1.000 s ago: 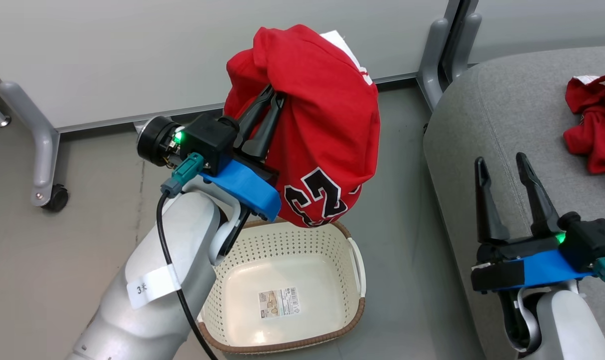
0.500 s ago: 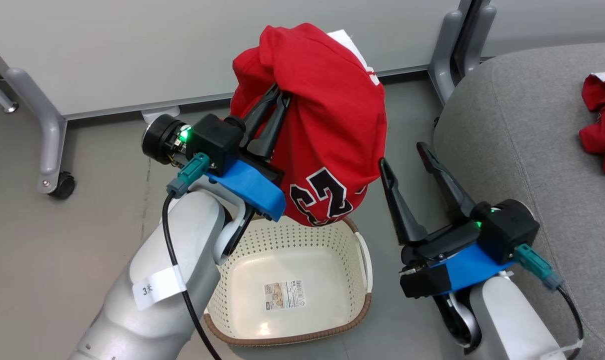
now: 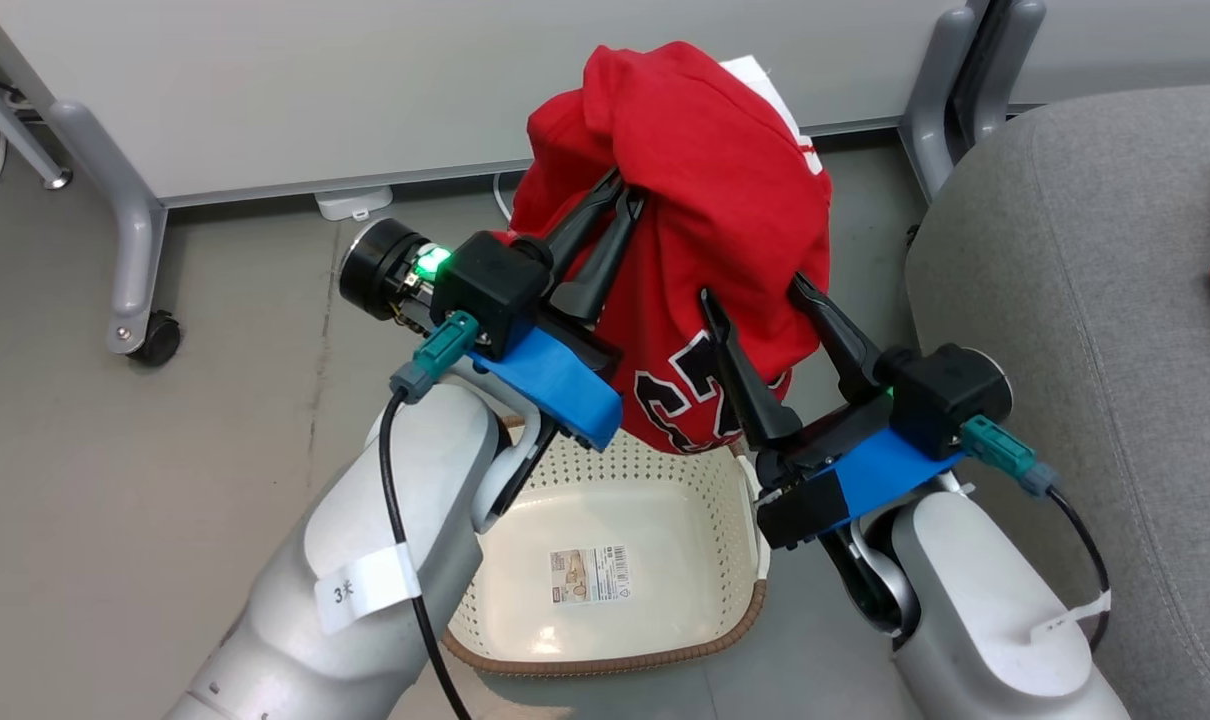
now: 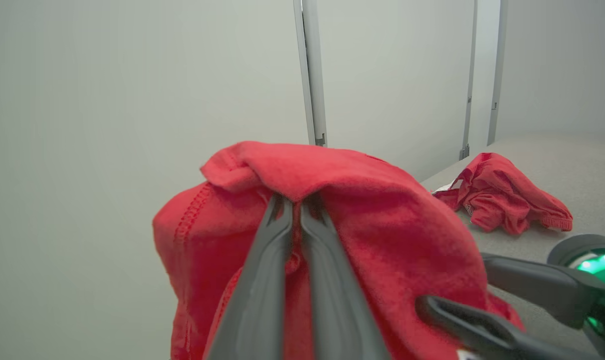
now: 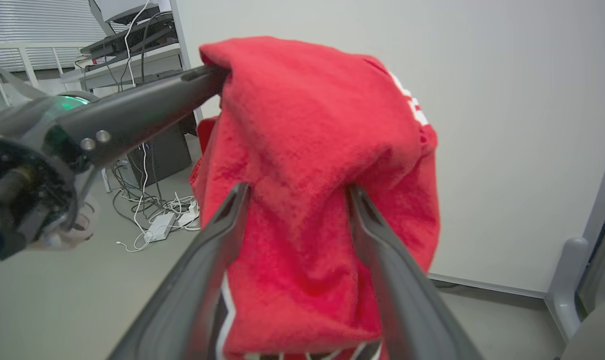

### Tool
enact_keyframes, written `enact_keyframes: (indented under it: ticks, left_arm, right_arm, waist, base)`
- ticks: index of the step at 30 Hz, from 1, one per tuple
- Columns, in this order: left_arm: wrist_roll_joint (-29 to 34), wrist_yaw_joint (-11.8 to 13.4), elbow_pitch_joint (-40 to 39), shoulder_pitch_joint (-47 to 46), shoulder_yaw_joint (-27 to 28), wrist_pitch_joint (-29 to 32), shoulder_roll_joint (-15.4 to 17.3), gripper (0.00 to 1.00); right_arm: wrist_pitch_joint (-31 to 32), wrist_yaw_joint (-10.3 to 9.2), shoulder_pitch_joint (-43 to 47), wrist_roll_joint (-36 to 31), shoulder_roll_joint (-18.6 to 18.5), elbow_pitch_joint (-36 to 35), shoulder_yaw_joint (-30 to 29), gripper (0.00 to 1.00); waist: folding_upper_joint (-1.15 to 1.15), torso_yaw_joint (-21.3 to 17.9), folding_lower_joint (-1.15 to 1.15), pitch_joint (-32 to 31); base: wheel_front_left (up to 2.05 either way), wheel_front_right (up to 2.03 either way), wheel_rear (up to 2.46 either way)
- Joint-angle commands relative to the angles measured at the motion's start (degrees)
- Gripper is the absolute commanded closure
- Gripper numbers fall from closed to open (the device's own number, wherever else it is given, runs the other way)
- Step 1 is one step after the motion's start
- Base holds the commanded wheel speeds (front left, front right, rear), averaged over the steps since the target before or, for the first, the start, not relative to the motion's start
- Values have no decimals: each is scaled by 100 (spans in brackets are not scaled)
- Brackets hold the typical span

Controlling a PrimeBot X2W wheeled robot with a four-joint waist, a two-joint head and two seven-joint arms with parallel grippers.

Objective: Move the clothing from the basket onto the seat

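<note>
The right gripper takes hold of the red jersey point(image 3: 705, 200) by its hanging fold above the numerals next, to move the clothing onto the seat point(image 3: 1065, 300).
A red jersey point(image 3: 705, 200) with black-and-white numerals hangs above the cream basket point(image 3: 605, 662). My left gripper point(image 3: 620, 192) is shut on a fold near the jersey's top point(image 4: 362, 200), and its fingers point(image 4: 262, 280) are pressed together. My right gripper point(image 3: 750, 288) is open, its two fingers straddling the jersey's hanging side point(image 5: 307, 125). The gripper's midpoint point(image 5: 297, 195) lies on the fabric. Inside the basket I see a label and nothing else. Another red garment point(image 4: 502, 200) lies crumpled on the grey seat point(image 3: 1065, 300) at the right.
A white partition with grey legs on castors point(image 3: 130, 250) stands behind the basket. A second grey leg point(image 3: 940, 110) stands close to the seat's corner. Cables and a power strip point(image 5: 157, 225) lie on the floor to the left.
My right gripper has swung left from over the seat to the hanging jersey, still open. The left gripper keeps its hold. The head view has shifted, so everything sits further right.
</note>
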Motion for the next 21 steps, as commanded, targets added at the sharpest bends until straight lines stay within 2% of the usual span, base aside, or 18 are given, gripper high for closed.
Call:
enact_keyframes:
  ticks: [1, 3, 4, 5, 21]
  left_arm:
    - [9, -11, -54, -74, -34, -29, -43, 100]
    - [6, -10, -63, -78, -53, -29, -51, 100]
    - [3, -11, -67, -78, -72, -29, -57, 100]
    - [-7, -11, -82, -86, -111, -29, -74, 100]
    - [0, -13, -61, -84, -125, -29, -59, 100]
  right_arm:
    - [-5, 1, -177, 72, -5, 147, 47, 0]
    - [-5, 1, -223, 115, -4, 235, 91, 0]
    - [-5, 1, -278, 134, -4, 297, 105, 89]
    - [-5, 1, -378, 186, -4, 374, 119, 100]
    - [-5, 1, -451, 271, -5, 478, 116, 100]
  waist:
    - [0, 34, 0, 23]
    - [0, 46, 0, 29]
    - [0, 57, 0, 34]
    - [0, 75, 0, 46]
    - [0, 38, 0, 62]
  base:
    - [0, 0, 0]
    - [0, 0, 0]
    - [0, 0, 0]
    - [0, 0, 0]
    - [0, 0, 0]
